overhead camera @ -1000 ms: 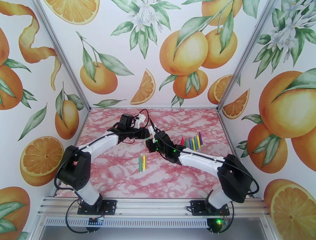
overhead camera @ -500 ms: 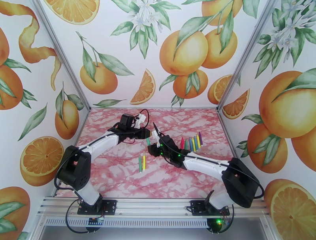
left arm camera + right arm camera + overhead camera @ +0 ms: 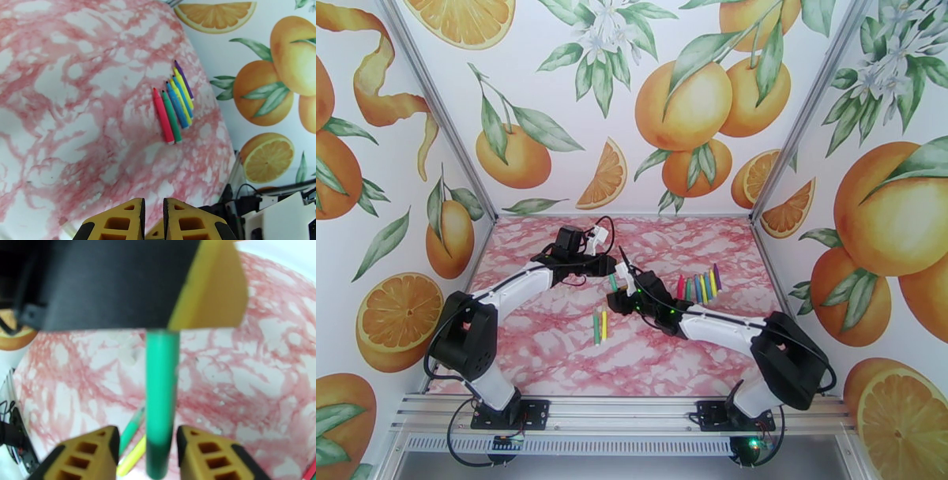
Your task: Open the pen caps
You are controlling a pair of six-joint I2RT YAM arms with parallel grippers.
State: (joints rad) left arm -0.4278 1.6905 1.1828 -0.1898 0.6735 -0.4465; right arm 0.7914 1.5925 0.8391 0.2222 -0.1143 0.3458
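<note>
I need to grab the green pen [image 3: 613,282] next with my right gripper, by the pen's darker lower end, opposite my left gripper's hold, to open the cap.
My left gripper [image 3: 610,271] is shut on the top of a green pen [image 3: 161,378], which hangs straight down from its yellow finger [image 3: 213,291]. The pen's darker green lower end [image 3: 158,461] sits between the fingers of my right gripper [image 3: 147,430], which is open, with a gap on the left side. In the top view the right gripper [image 3: 618,300] is just below the held pen [image 3: 613,282]. I cannot make out where the cap meets the pen body. In the left wrist view the left gripper [image 3: 153,203] has its fingers nearly together.
Several coloured pens [image 3: 699,286] lie side by side on the marble table, right of the grippers, and the same row of pens [image 3: 173,106] is in the left wrist view. A green and a yellow pen [image 3: 599,326] lie together nearer the front. Printed walls enclose three sides.
The right gripper let go of the pen's end, opened, and drew back down and toward the front. The left gripper has stayed in place with the green pen.
</note>
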